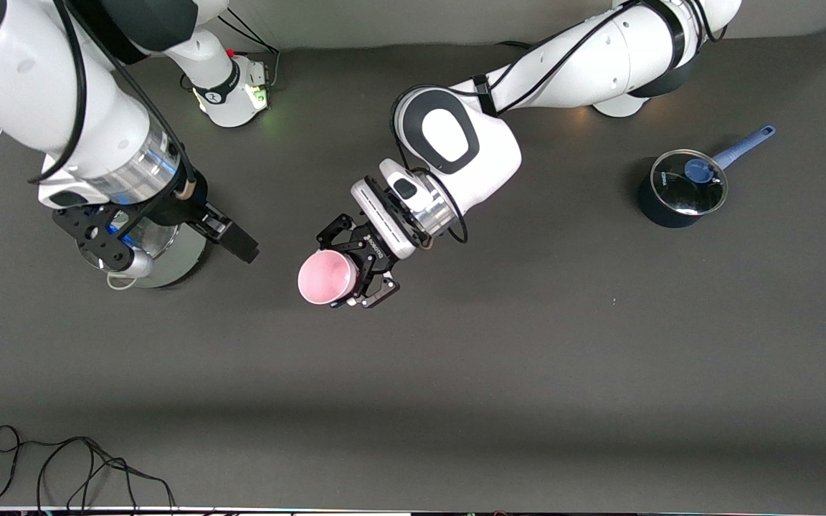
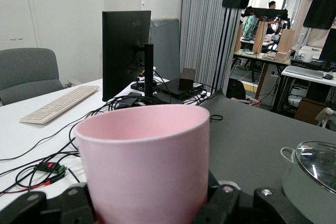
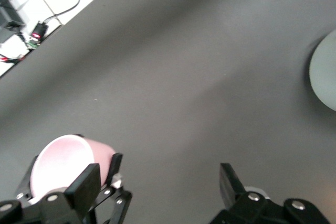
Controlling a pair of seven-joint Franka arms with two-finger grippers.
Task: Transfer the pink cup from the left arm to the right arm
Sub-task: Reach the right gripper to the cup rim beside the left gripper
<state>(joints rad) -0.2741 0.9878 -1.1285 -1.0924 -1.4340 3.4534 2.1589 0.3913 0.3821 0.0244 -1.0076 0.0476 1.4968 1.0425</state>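
Observation:
The robot's left gripper holds the pink cup. The right gripper will next grab the pink cup by its rim [image 1: 302, 262] [image 3: 65, 136] to take it over.
The pink cup [image 1: 327, 278] is off the table, over its middle, with my left gripper [image 1: 345, 274] shut on its lower body. Its open mouth tilts toward the right arm's end. In the left wrist view the pink cup [image 2: 144, 156] fills the middle between the left gripper's [image 2: 152, 211] black fingers. My right gripper [image 1: 173, 240] hangs open over bare table, a short way from the cup, with nothing between its fingers. The right wrist view shows the right gripper [image 3: 160, 187] spread wide and the pink cup [image 3: 65, 163] just outside one finger.
A silver pot [image 2: 312, 179] with a glass lid [image 1: 158, 261] stands near the right gripper. A dark blue lidded pot [image 1: 682, 188] with a blue handle stands toward the left arm's end. A black cable [image 1: 62, 466] lies at the table's near edge.

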